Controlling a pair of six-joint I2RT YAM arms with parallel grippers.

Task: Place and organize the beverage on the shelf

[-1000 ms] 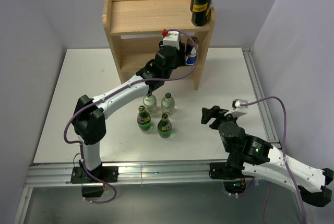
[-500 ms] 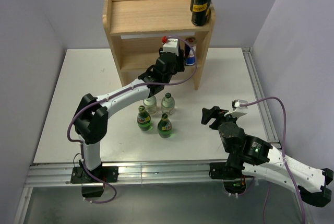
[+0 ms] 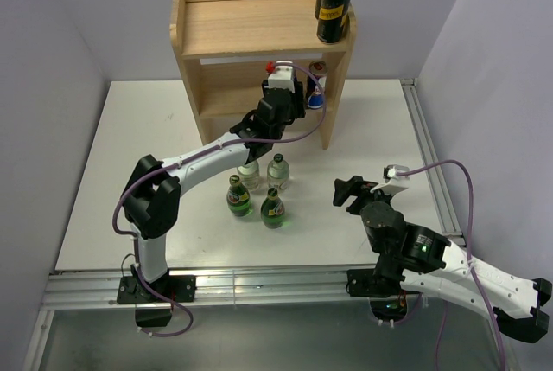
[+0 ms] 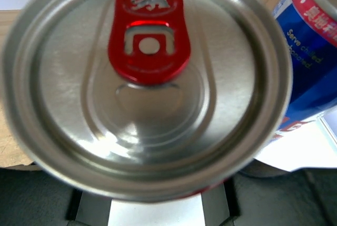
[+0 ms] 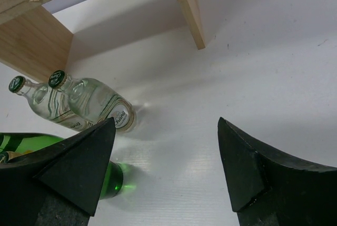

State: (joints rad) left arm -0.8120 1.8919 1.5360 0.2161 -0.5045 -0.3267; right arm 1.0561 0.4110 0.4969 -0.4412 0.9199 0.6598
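Note:
The silver-topped can is over the lower level beside the blue-and-white can (image 3: 317, 87) and would land there if I opened now, so my left gripper needs to release it.
The light-wood shelf (image 3: 242, 25) stands at the back of the table. My left gripper (image 3: 288, 101) reaches into its lower tier and is shut on a silver-topped can with a red tab (image 4: 147, 78), which fills the left wrist view. A blue-and-white can (image 3: 317, 87) stands on the lower tier just right of it and also shows in the left wrist view (image 4: 310, 52). Two black cans (image 3: 333, 6) stand at the right end of the top tier. My right gripper (image 3: 347, 191) is open and empty over the table, right of the bottles.
Two clear bottles (image 3: 249, 172) (image 3: 277, 169) and two green bottles (image 3: 238, 196) (image 3: 273, 208) stand in a cluster in front of the shelf. The right wrist view shows the clear bottles (image 5: 100, 102), a green one (image 5: 113, 178) and a shelf leg (image 5: 187, 5).
My left gripper has moved down a little with the can. The right arm has not moved.

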